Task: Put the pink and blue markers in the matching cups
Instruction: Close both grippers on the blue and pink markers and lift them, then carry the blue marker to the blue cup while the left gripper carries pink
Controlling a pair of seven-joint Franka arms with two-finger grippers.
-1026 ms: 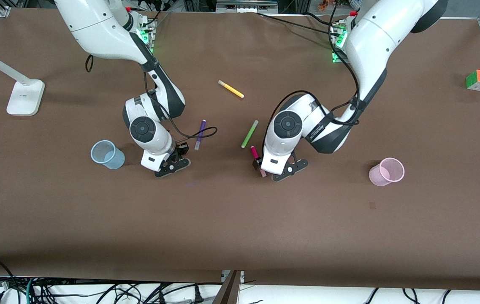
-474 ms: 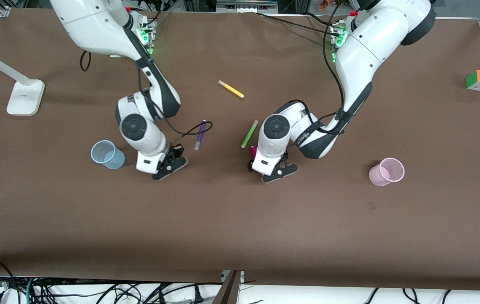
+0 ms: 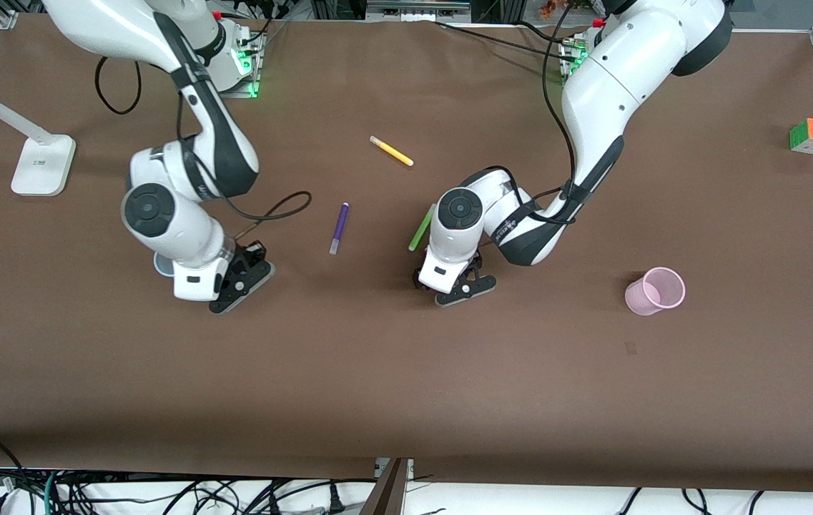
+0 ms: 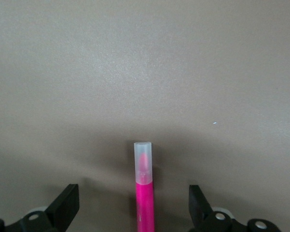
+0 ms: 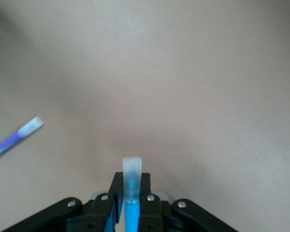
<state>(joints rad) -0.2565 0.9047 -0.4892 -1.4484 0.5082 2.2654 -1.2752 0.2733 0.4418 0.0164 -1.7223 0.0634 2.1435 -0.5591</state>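
Note:
The pink marker goes in the pale pink cup; my left gripper should grab it by its pink body (image 4: 145,208) next.
My right gripper (image 3: 195,285) is shut on the blue marker (image 5: 131,180), whose pale cap sticks out past the fingers (image 5: 117,193). It hangs at the pale blue cup (image 3: 159,266), which the arm hides but for a sliver of rim. My left gripper (image 3: 440,277) is open, low over the table. The pink marker (image 4: 144,193) lies on the table between its fingers (image 4: 67,205), untouched, and is hidden under the hand in the front view. The pale pink cup (image 3: 655,291) stands toward the left arm's end of the table.
A purple pen (image 3: 338,227) lies between the two grippers and also shows in the right wrist view (image 5: 14,140). A lime-green pen (image 3: 420,229) lies beside the left wrist, a yellow pen (image 3: 391,151) farther back. A colour cube (image 3: 811,135) and a lamp base (image 3: 43,164) sit at the table's ends.
My right gripper has carried the blue marker toward the right arm's end of the table, up to the blue cup. My left gripper has shifted over the pink marker, now covering it.

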